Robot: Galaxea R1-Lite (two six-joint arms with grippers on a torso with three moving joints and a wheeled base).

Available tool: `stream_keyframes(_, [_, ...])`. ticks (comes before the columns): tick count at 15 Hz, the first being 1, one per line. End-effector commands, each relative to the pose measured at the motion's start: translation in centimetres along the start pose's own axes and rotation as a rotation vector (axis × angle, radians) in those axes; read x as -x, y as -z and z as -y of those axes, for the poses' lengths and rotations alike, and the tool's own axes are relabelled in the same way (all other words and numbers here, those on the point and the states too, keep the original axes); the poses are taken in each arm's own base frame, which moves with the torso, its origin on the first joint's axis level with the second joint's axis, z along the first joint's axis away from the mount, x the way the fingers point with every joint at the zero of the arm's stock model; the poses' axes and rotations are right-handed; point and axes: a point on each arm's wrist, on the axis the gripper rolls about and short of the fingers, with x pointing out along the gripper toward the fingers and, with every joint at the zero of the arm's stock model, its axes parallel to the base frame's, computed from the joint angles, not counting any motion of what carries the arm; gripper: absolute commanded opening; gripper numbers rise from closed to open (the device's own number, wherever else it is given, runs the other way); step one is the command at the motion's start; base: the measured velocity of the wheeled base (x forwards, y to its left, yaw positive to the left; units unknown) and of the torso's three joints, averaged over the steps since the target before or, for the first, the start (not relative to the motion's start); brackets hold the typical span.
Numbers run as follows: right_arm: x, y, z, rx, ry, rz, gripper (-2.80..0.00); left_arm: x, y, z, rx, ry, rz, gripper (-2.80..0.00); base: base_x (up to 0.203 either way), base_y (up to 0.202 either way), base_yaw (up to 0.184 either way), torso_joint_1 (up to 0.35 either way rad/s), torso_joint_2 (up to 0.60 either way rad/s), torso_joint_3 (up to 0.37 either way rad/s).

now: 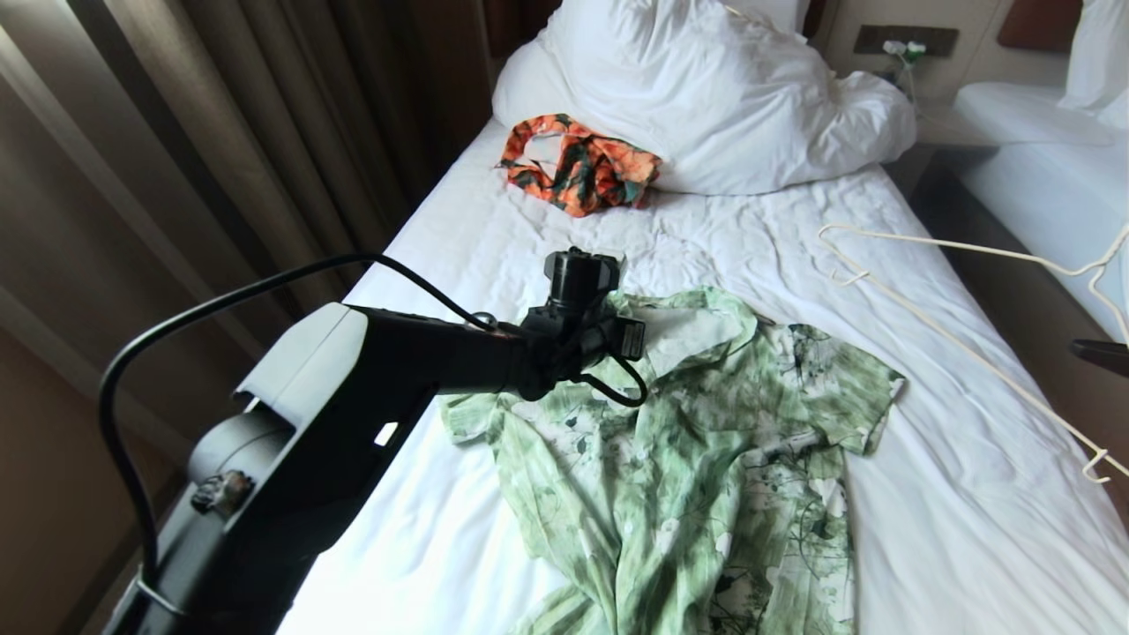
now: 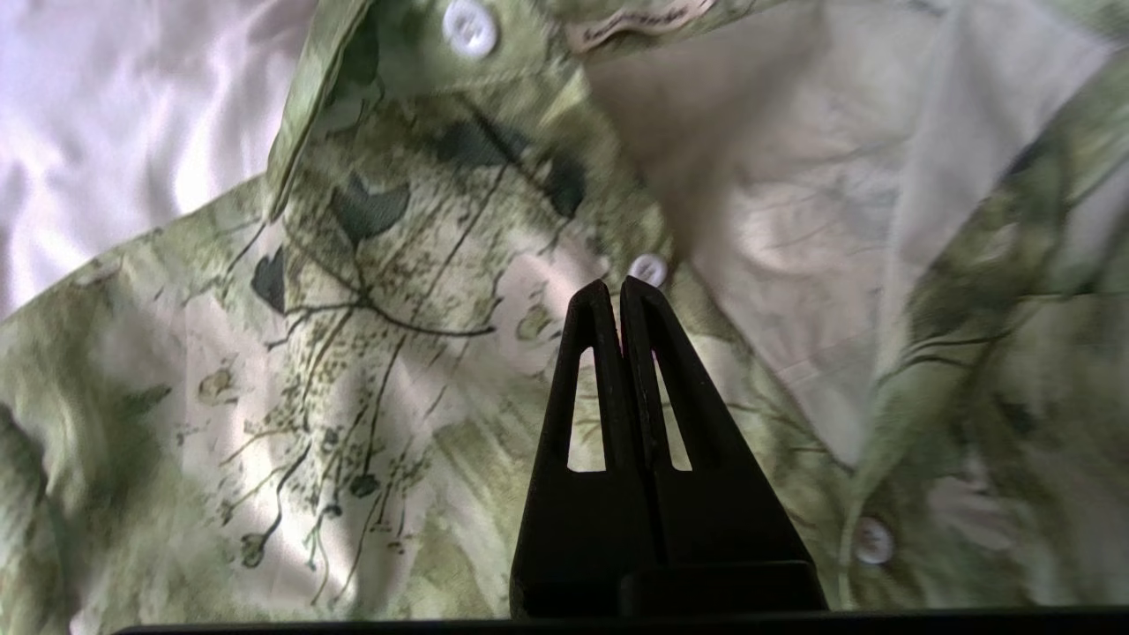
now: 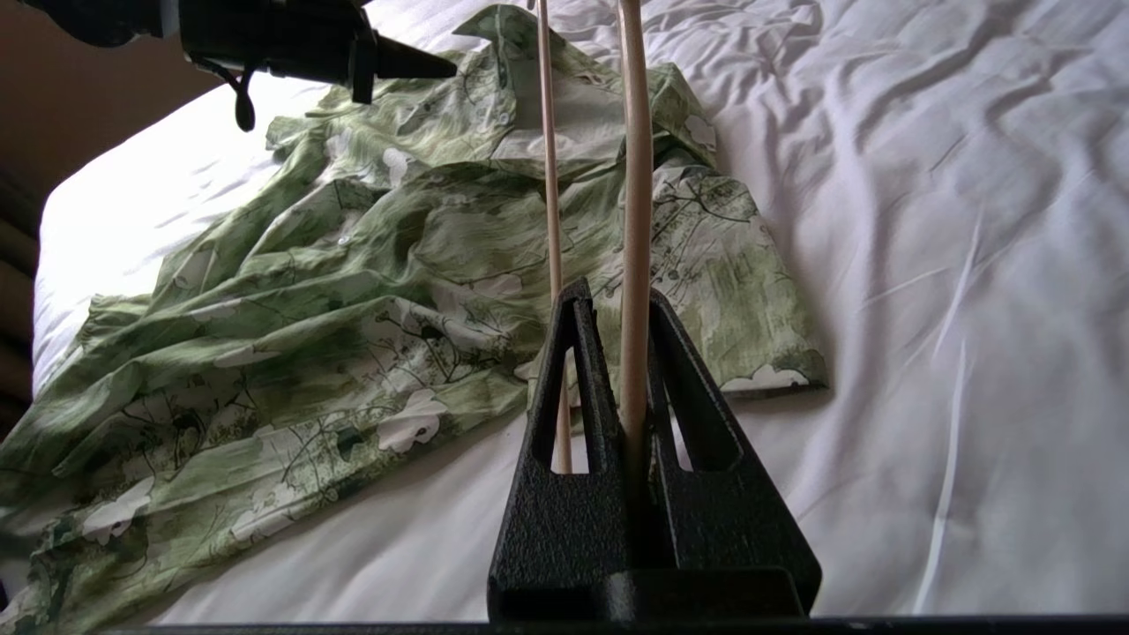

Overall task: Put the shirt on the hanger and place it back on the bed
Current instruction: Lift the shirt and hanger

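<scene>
The shirt's neck needs to be held open for the hanger, so my left gripper will next grab the shirt by its collar's front edge [image 2: 529,72].
The green leaf-print shirt [image 1: 697,459] lies spread on the bed [image 1: 970,547], collar toward the pillows. My left arm reaches across it. The left gripper [image 2: 615,284] is shut with nothing between its fingers, its tips by a white button [image 2: 648,269] just below the open collar; contact with the cloth cannot be told. The cream wire hanger [image 1: 961,350] hangs in the air over the bed's right side. My right gripper [image 3: 617,304] is shut on one of the hanger's wires [image 3: 635,176], which points toward the shirt [image 3: 370,291]. The left gripper [image 3: 441,64] also shows in the right wrist view, above the collar.
An orange-and-teal floral garment [image 1: 578,163] lies near the bunched white duvet and pillows [image 1: 706,88]. Brown curtains [image 1: 220,132] run along the bed's left side. A second white bed [image 1: 1050,176] stands to the right across a narrow gap.
</scene>
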Motion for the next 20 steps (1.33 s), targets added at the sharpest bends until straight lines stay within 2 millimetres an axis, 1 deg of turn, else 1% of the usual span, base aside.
stream_keyframes(1, [0.3,-0.3,-0.3,0.014,0.001,0.002,-2.80,-1.5,1.9,0.2,-0.020,-0.067,-0.040,-2.80,0.000,0.000,0.000,0.000,0.00,0.000])
stream_keyframes(2, [0.3,-0.3,-0.4,0.012,0.001,0.002,-2.80,-1.6,2.0,0.3,-0.028,-0.110,-0.043,-2.80,0.000,0.000,0.000,0.000,0.00,0.000])
stream_keyframes(4, [0.3,-0.8,-1.1,0.021,0.000,0.003,-2.80,-1.3,1.4,0.8,-0.024,-0.133,-0.008,-2.80,0.000,0.000,0.000,0.000,0.00,0.000])
stream_keyframes(5, [0.3,-1.1,-1.4,0.027,0.000,0.003,-2.80,-1.1,0.9,1.2,-0.013,-0.136,0.027,0.00,0.000,0.000,0.000,0.000,0.00,0.000])
stream_keyframes(6, [0.4,-1.4,-1.7,0.034,0.001,0.003,-2.80,-1.1,0.6,1.5,-0.003,-0.137,0.065,0.00,0.000,0.000,0.000,0.000,0.00,0.000])
stream_keyframes(7, [0.4,-1.5,-1.9,0.037,0.002,0.003,-2.80,-1.2,0.7,2.1,-0.001,-0.129,0.084,0.00,0.000,0.000,0.000,0.000,0.00,0.000])
stream_keyframes(8, [0.6,-1.6,-2.2,0.037,0.008,0.003,-2.80,-1.5,1.4,2.6,-0.004,-0.127,0.083,0.00,0.000,0.000,0.000,0.000,0.00,0.000])
stream_keyframes(11, [1.1,-2.2,-3.0,0.049,0.021,0.004,-2.80,-3.3,4.7,4.3,-0.029,-0.145,0.072,0.00,0.000,0.000,0.000,0.000,0.00,0.000])
stream_keyframes(13, [1.1,-2.4,-3.3,0.055,0.023,0.004,-2.80,-4.3,6.3,4.6,-0.066,-0.172,0.096,0.00,0.000,0.000,0.000,0.000,0.00,0.000])
stream_keyframes(15, [1.1,-2.5,-3.3,0.057,0.023,0.004,-2.80,-5.2,7.4,4.3,-0.112,-0.225,0.144,0.00,0.000,0.000,0.000,0.000,0.00,0.000])
stream_keyframes(16, [1.1,-2.4,-3.4,0.052,0.023,0.004,-2.80,-5.5,7.7,3.8,-0.133,-0.244,0.155,0.00,0.000,0.000,0.000,0.000,0.00,0.000])
stream_keyframes(20, [1.2,-2.1,-3.4,0.043,0.026,0.003,-2.80,-5.5,7.7,4.0,-0.140,-0.242,0.155,0.00,0.000,0.000,0.000,0.000,0.00,0.000])
